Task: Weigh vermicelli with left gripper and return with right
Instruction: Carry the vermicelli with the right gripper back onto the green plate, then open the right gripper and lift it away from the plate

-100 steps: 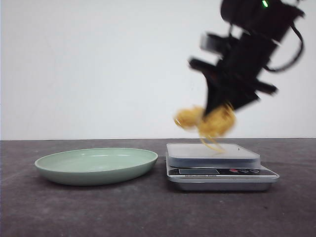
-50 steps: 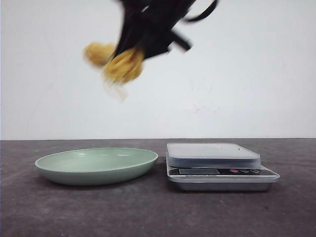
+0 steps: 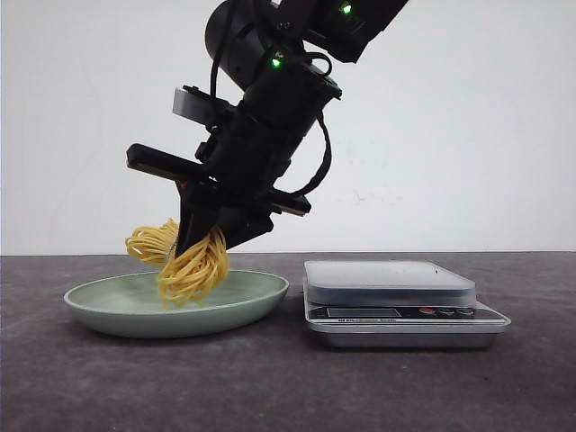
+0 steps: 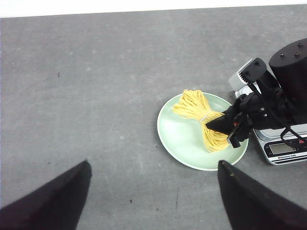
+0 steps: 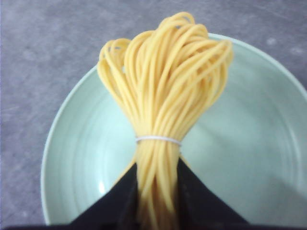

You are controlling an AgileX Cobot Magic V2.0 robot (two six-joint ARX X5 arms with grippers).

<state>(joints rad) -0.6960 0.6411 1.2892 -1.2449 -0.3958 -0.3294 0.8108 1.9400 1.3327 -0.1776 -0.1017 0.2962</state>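
Observation:
The vermicelli's lower loops hang inside the green plate's rim, over the plate's surface. The vermicelli would rest there, so it is time to open my right gripper.
My right gripper is shut on the vermicelli, a bundle of thin yellow strands tied with a white band. It holds the bundle over the pale green plate, the lower loops at or just above the plate's surface. The right wrist view shows the strands pinched between the two black fingers above the plate. The left wrist view shows the vermicelli, plate and right gripper from high above. My left gripper is open, empty, over bare table.
A silver kitchen scale with an empty platform stands to the right of the plate; it shows partly behind the right arm in the left wrist view. The table is dark grey, with a white wall behind.
My right gripper carried the vermicelli from above the scale, up and left, then down to the plate. The scale's platform stays empty.

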